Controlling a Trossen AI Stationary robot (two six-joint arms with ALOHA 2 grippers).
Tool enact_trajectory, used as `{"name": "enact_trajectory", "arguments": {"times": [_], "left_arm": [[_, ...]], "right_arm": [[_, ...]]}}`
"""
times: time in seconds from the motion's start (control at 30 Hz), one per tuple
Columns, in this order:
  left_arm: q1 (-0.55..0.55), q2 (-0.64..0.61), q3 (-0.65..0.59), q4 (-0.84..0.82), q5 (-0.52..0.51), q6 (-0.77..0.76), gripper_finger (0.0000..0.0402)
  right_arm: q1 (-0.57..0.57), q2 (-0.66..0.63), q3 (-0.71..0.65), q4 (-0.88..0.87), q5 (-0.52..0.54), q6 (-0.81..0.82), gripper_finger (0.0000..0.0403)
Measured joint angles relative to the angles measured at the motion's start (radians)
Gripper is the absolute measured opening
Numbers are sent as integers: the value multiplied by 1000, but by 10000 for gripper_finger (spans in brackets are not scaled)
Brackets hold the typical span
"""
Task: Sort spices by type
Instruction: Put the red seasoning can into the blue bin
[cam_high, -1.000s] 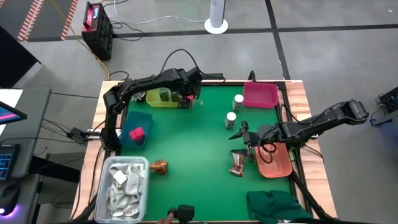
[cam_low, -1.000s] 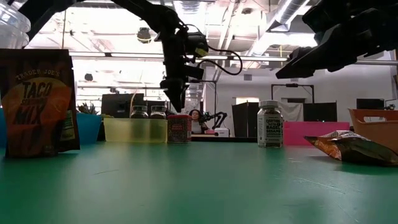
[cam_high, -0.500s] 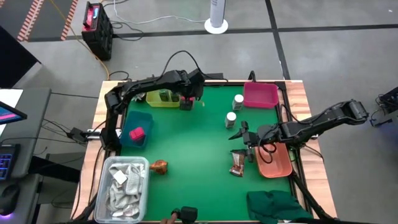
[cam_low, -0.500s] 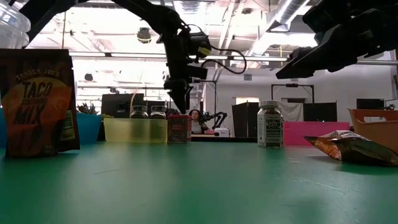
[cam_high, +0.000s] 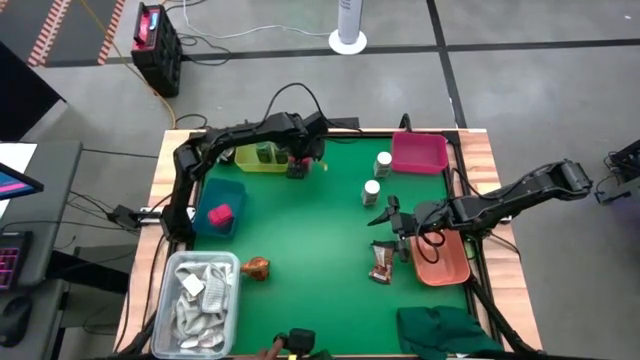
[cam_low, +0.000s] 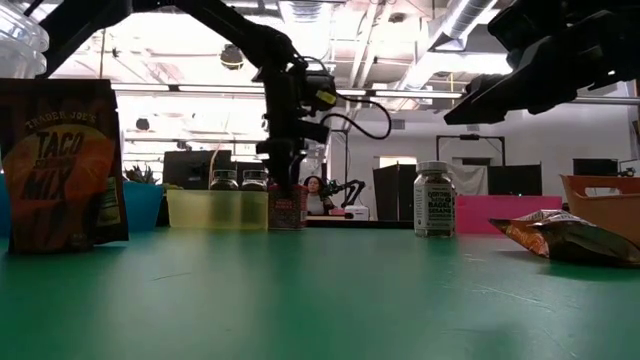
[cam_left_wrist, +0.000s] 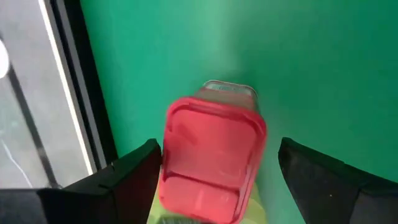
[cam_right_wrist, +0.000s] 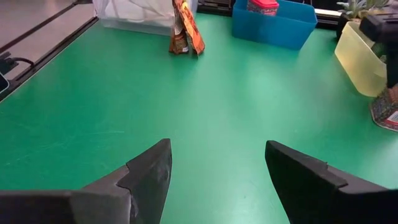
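The red lid has my fingers reaching down on either side of it, so my left gripper should close on it.
A pink pack with a red lid (cam_left_wrist: 214, 155) stands on the green mat beside the yellow bin (cam_high: 255, 157), which holds green jars (cam_low: 224, 180). My left gripper (cam_high: 297, 165) points down over this pack, open, with one finger on either side of the lid. Another pink pack (cam_high: 220, 214) lies in the blue bin (cam_high: 222, 195). Two white-capped bottles (cam_high: 383, 160) (cam_high: 371, 190) stand near the pink bin (cam_high: 418, 153). One brown sachet (cam_high: 381, 262) lies flat; another (cam_high: 258, 267) stands upright. My right gripper (cam_high: 385, 213) hovers open at the right.
An orange bin (cam_high: 440, 258) sits under the right arm. A clear tub of white rags (cam_high: 200, 295) stands at the near left corner, and a dark green cloth (cam_high: 445, 330) lies at the near right. The middle of the mat is free.
My left gripper has come down toward the pink pack beside the yellow bin, so that its fingers now stand at the level of the lid. The pack has stayed where it was.
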Motion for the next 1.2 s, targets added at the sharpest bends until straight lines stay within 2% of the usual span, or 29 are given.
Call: {"name": "enact_trajectory", "arguments": {"times": [0.17,0.4,0.67,0.9,1.07,1.2], "left_arm": [[2,22,-1,-13,9,-6,289],[-15,25,-1,-14,13,26,205],[-65,-1,-1,-40,23,-20,205],[-90,-73,69,-177,214,-243,205],[-111,-140,77,-408,222,-393,205],[-135,-185,77,-571,179,-519,205]], "right_arm": [[0,0,0,0,0,0,286],[1,0,0,0,-1,0,286],[1,0,0,-1,-1,0,286],[1,0,0,0,-1,8,286],[1,0,0,-3,-1,16,286],[2,0,0,-6,-1,27,286]]}}
